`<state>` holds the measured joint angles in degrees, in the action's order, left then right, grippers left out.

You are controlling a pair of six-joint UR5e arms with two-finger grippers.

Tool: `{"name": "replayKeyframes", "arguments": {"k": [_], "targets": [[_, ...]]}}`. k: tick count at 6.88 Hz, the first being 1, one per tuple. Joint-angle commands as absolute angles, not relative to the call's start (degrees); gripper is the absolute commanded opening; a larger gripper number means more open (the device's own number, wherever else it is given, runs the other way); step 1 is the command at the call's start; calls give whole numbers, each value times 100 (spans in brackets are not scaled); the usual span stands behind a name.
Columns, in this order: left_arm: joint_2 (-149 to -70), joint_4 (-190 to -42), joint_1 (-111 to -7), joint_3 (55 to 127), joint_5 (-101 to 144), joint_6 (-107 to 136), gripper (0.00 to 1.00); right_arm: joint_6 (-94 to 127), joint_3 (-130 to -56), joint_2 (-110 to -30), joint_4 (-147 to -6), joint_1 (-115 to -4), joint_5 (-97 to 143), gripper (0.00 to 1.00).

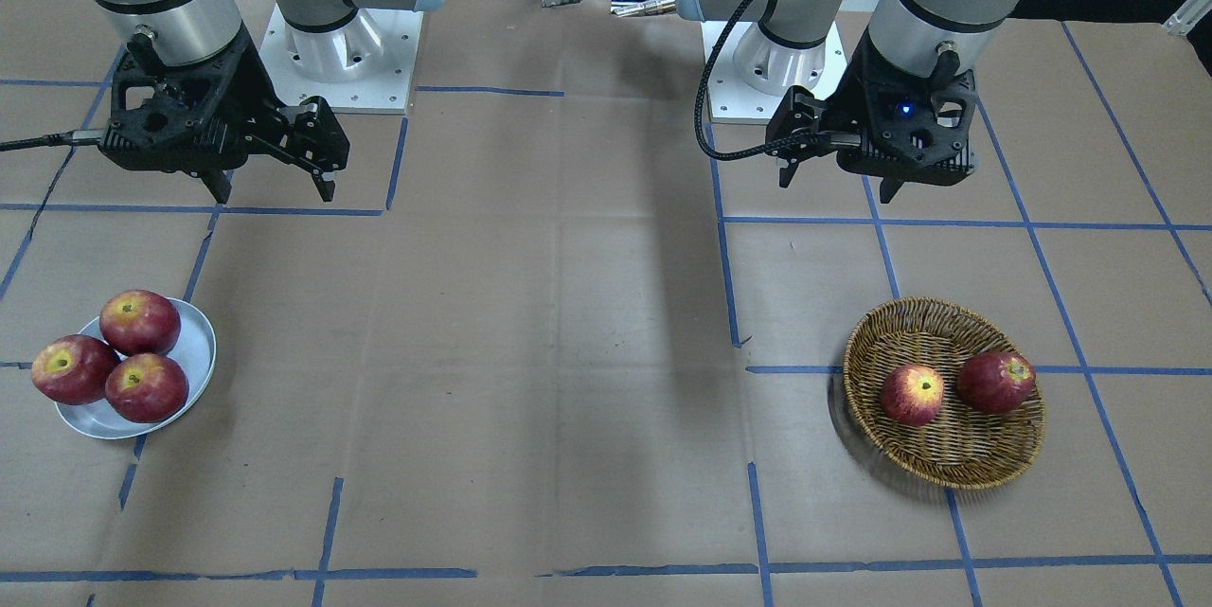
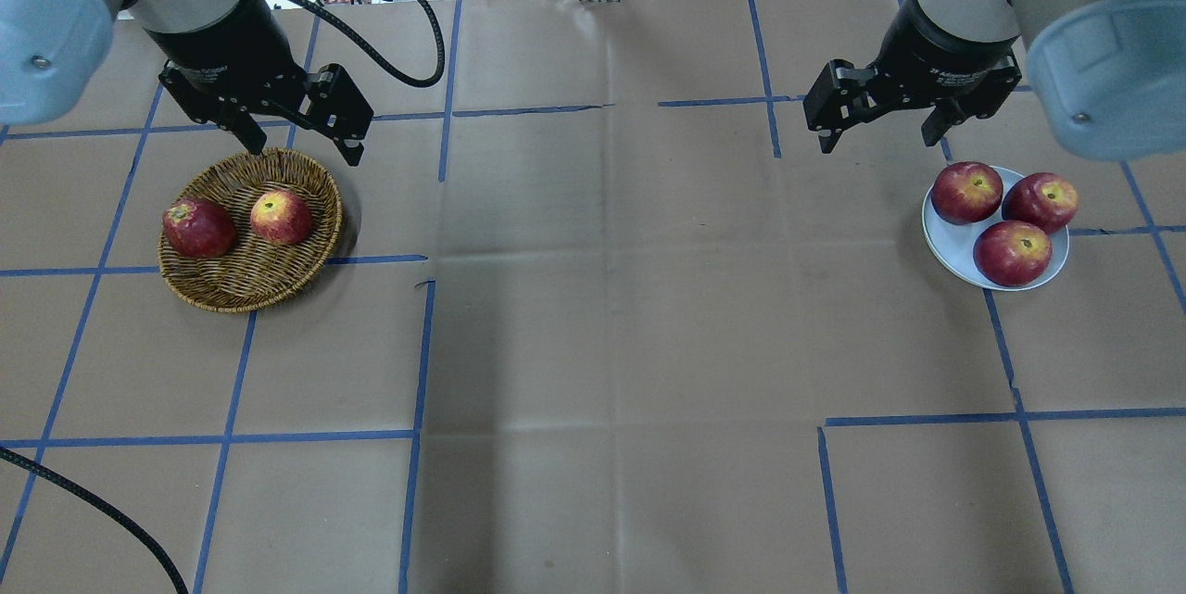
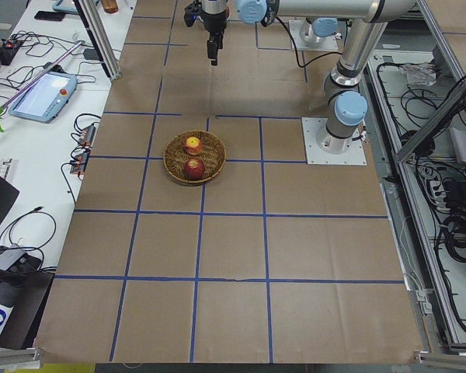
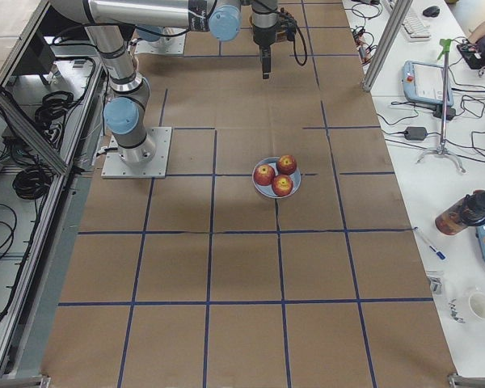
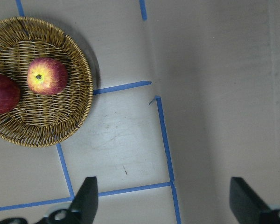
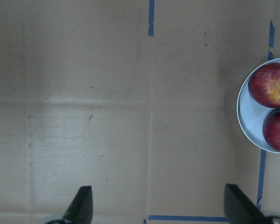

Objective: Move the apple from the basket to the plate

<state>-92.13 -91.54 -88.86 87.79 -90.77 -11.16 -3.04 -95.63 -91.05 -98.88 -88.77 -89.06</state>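
My left gripper grips the yellow-blushed apple by its round sides next, to lift it out of the basket (image 1: 945, 454) (image 5: 42, 114).
The yellow-blushed apple (image 2: 281, 216) lies in the wicker basket (image 2: 250, 284) beside a darker red apple (image 2: 197, 228); it also shows in the front view (image 1: 912, 394) and the left wrist view (image 5: 47, 76). The pale blue plate (image 2: 945, 237) holds three red apples (image 2: 1010, 252). My left gripper (image 2: 302, 147) hangs open and empty above the bare table, beyond the basket and toward the middle. My right gripper (image 2: 876, 138) hangs open and empty just beyond the plate.
The table is covered in brown paper with a blue tape grid (image 2: 422, 344). The basket (image 1: 947, 465) and the plate (image 1: 199, 342) sit far apart at opposite sides. The arm bases (image 1: 336, 58) stand at the robot's side of the table.
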Motion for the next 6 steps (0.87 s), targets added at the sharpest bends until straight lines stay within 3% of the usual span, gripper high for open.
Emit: {"name": "replayKeyframes", "arguments": {"k": [1,6], "targets": [[-9185,-9158,-8886,8789,-9079,-1116,100,-308,-9562,-9105,-9888,-8877,-8903,100],[-9045,-9167,-8886,8850,-9088,-1116,100,-299,-9562,-9105,-9888,-8877,-8903,100]]}}
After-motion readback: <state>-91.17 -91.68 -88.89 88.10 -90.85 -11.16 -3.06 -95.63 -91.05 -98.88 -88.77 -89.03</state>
